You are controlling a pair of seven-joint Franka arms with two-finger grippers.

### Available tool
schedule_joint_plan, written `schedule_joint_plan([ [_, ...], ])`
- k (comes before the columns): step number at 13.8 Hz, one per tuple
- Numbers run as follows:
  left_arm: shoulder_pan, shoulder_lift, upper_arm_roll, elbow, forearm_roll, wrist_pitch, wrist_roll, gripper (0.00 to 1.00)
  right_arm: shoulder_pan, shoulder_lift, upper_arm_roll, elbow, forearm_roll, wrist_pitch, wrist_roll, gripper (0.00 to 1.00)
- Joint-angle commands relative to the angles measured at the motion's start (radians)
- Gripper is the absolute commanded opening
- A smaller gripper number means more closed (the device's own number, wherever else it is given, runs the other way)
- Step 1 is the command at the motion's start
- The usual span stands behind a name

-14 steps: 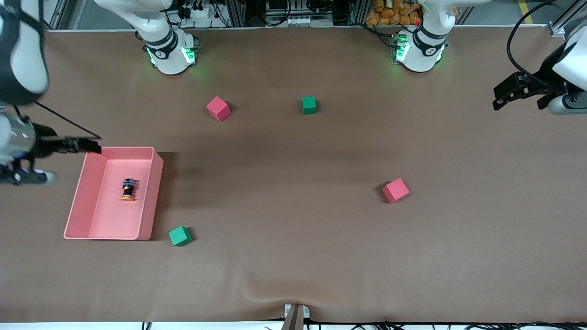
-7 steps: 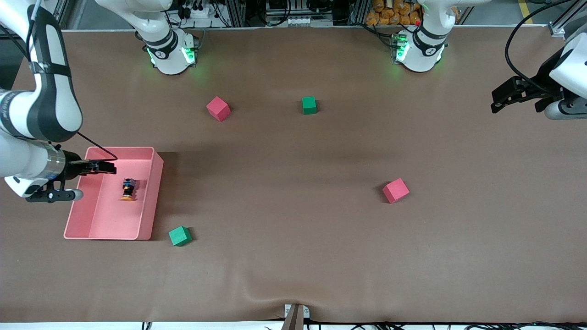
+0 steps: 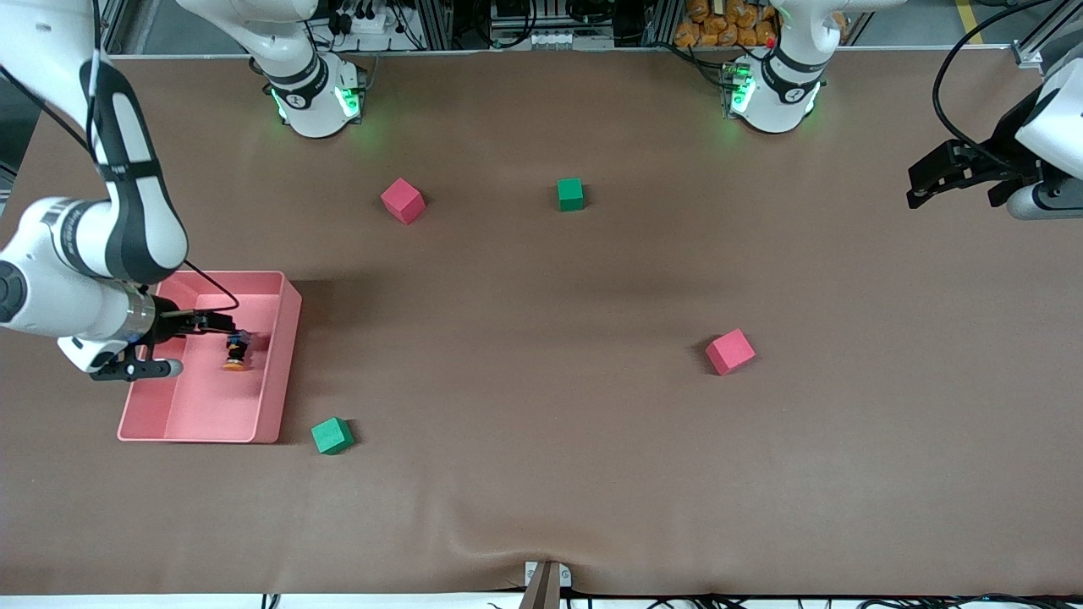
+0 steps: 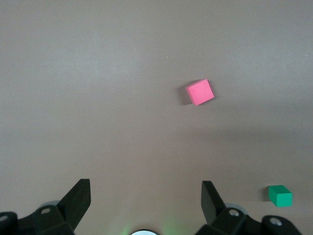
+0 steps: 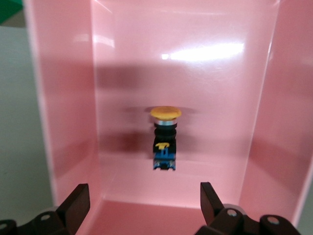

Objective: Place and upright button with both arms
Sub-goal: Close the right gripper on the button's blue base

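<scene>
The button will be grabbed next by my right gripper at its black-and-blue body (image 5: 165, 144), which leaves the button's orange cap (image 5: 166, 113) free for standing the button upright.
The button (image 3: 236, 351) lies on its side in the pink tray (image 3: 290, 338) at the right arm's end of the table, its orange cap toward the front camera. My right gripper (image 3: 222, 322) is open and empty over the tray, still well above the button. In the right wrist view the button (image 5: 165, 139) sits ahead of the open right gripper (image 5: 142, 200), between the tray walls (image 5: 58, 98). My left gripper (image 3: 924, 181) waits, open and empty, above the left arm's end of the table; the left wrist view shows the left gripper (image 4: 145, 196) over bare cloth.
Two pink cubes (image 3: 403, 200) (image 3: 730, 351) and two green cubes (image 3: 570, 194) (image 3: 332, 436) lie on the brown cloth; one green cube sits just outside the tray's near corner. The left wrist view shows a pink cube (image 4: 200, 92) and a green cube (image 4: 280, 196).
My right arm has swung in from the table's end, bringing its open gripper over the tray and above the button. The left arm has barely moved.
</scene>
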Motion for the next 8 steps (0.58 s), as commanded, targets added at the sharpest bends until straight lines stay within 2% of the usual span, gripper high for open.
schedule_joint_plan([
  [1,0.005,-0.004,-0.007,0.016,0.009,-0.019,0.009,1.0,-0.025,0.044,0.012,0.001,0.035,0.048,-0.039,1.0],
  [8,0.006,-0.009,-0.007,0.016,0.011,-0.023,0.014,1.0,-0.033,0.131,0.012,0.002,0.062,0.14,-0.048,1.0],
])
